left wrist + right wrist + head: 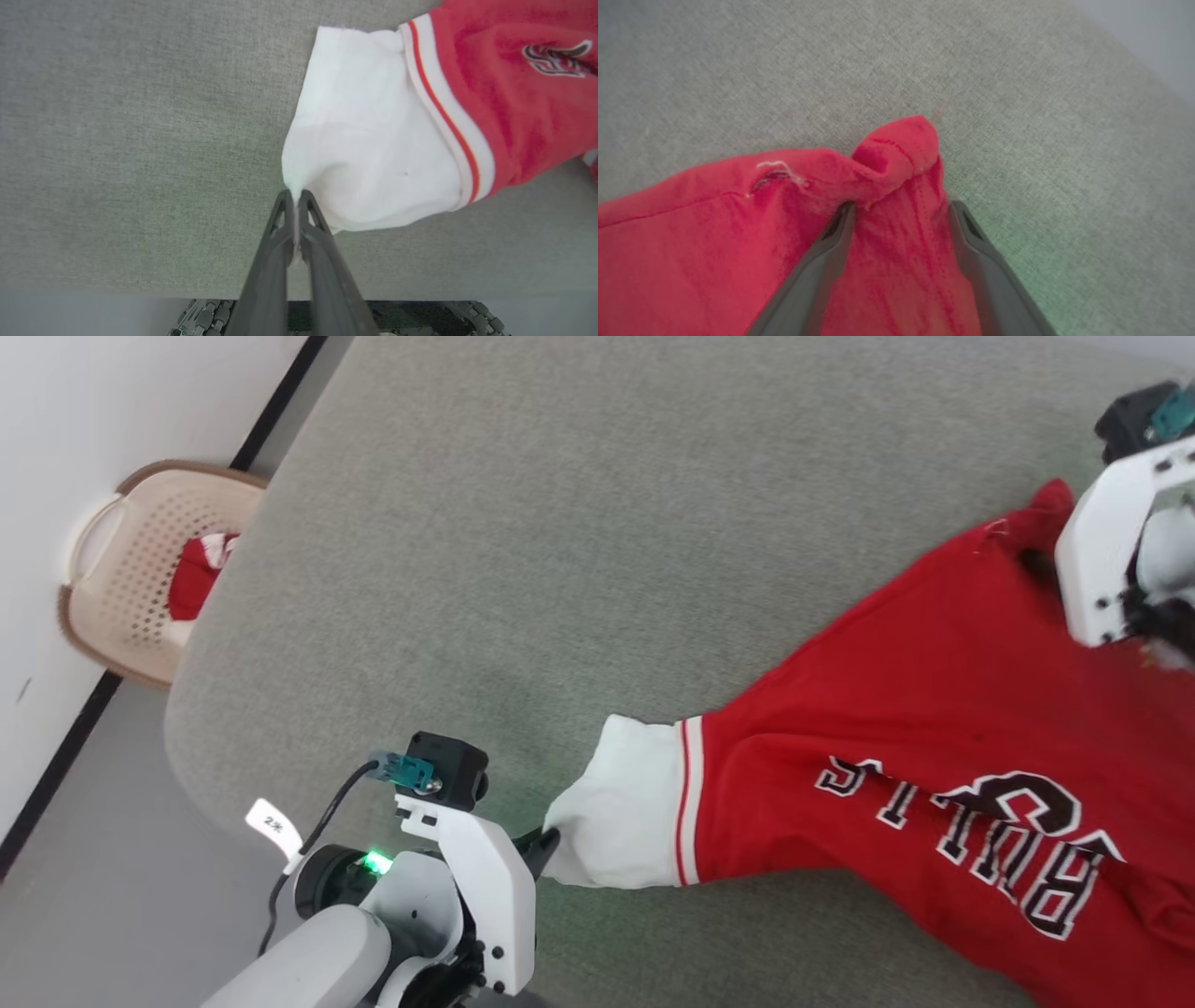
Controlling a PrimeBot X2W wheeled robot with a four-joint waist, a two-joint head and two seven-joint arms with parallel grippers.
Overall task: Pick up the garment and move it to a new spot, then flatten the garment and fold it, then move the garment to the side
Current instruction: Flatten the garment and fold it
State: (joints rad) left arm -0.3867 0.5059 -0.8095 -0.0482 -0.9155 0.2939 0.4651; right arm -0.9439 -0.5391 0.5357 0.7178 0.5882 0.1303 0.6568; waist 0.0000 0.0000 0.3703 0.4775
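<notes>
I will flatten and fold the red jersey [896, 683] with my right gripper, so I will grab it by its bunched hem corner [1037, 515] next.
The garment [934, 709], a red jersey with black white-outlined lettering, lies stretched across the right half of a grey padded surface [560, 523]. Its white sleeve [373, 149] with red-striped trim points left. My left gripper [295, 195] is shut on the sleeve's outer edge, pinching a point of white fabric near the surface's front edge; the head view shows this gripper [549, 840] at lower centre. My right gripper [901, 210] is open at the garment's far red corner [896, 149]. Its fingers [831, 242] straddle a bunched fold, with red cloth lying between them.
A beige perforated laundry basket [131, 569] holding red-and-white cloth stands on the floor at the left, against the white wall. The padded surface's rounded left corner [187, 728] and front edge drop to grey floor beside my left arm.
</notes>
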